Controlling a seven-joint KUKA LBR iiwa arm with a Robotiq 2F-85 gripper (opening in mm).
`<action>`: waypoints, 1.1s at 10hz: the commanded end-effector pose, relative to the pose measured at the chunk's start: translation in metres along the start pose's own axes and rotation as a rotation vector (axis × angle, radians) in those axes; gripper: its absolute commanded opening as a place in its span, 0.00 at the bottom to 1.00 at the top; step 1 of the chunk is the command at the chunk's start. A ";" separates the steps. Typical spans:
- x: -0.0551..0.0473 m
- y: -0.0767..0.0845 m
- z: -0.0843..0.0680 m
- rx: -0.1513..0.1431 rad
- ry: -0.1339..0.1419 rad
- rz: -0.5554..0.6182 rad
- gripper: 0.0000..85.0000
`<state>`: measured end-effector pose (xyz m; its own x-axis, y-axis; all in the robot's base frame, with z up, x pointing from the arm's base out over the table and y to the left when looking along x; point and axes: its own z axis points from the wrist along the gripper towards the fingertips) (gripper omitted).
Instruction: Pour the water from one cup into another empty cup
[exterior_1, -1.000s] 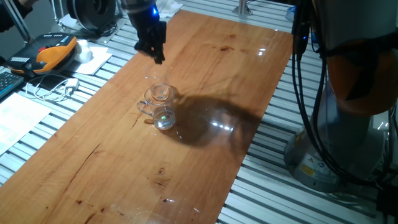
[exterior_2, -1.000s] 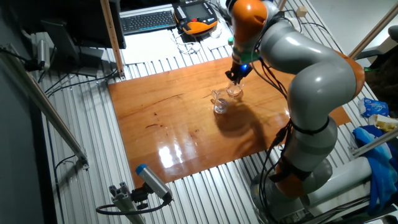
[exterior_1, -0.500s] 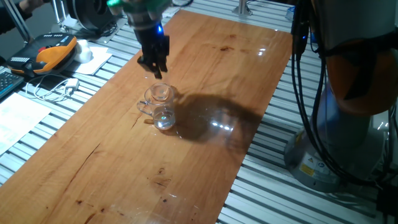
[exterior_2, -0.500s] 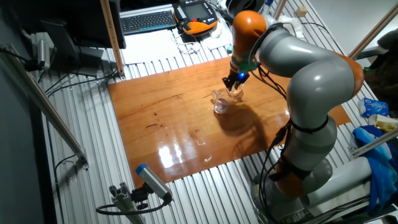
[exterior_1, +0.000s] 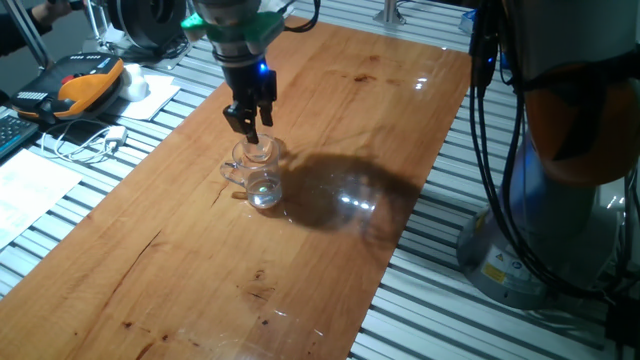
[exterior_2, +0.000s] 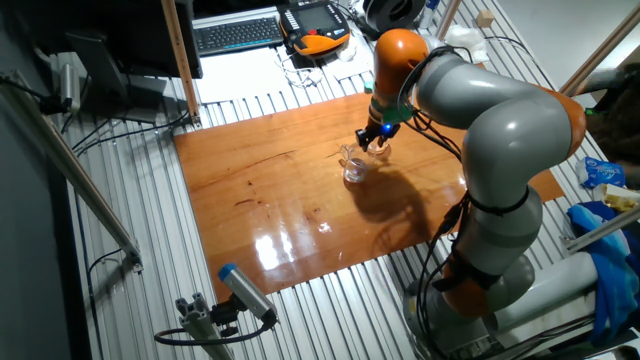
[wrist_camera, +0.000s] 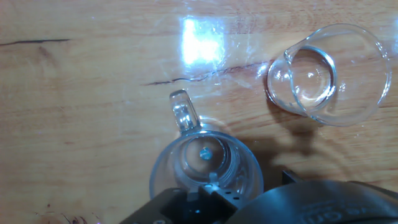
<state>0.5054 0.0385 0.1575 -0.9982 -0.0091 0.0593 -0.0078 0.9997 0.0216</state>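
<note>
The gripper needs to pour the clear mug's water into the empty glass, so it should next grab the mug by its rim opposite the loop handle.
The one cup, a clear mug (exterior_1: 265, 190) with a loop handle (exterior_1: 230, 172), stands mid-table on the wooden board. The water shows only as a faint glint at its bottom (wrist_camera: 204, 152). Just behind it, close beside, stands the other cup, a handle-less clear glass (exterior_1: 258, 150) that looks empty. In the hand view the mug (wrist_camera: 205, 165) is at the bottom centre with its handle (wrist_camera: 184, 112) pointing up, and the handle-less glass (wrist_camera: 326, 74) is at the upper right. My gripper (exterior_1: 247, 128) hangs just above the two glasses, fingers slightly apart and holding nothing. The other fixed view shows the gripper (exterior_2: 372, 137) over the mug (exterior_2: 355, 168) and glass (exterior_2: 378, 148).
The wooden tabletop (exterior_1: 330, 90) lies on a slatted metal bench. An orange teach pendant (exterior_1: 85, 80), cables (exterior_1: 90, 145) and papers (exterior_1: 30, 190) lie off the board's left side. The robot base (exterior_1: 560, 230) and hanging cables (exterior_1: 490, 120) stand to the right. A keyboard (exterior_2: 240, 33) sits behind.
The gripper has come almost straight down, turning as it went. Both glasses stay where they were.
</note>
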 end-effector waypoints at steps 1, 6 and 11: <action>-0.001 -0.001 0.003 -0.005 0.000 -0.004 0.60; 0.002 0.002 0.025 -0.014 -0.023 -0.009 0.60; 0.000 0.000 0.032 -0.028 -0.030 -0.051 0.40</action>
<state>0.5037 0.0386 0.1253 -0.9978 -0.0608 0.0275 -0.0593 0.9969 0.0514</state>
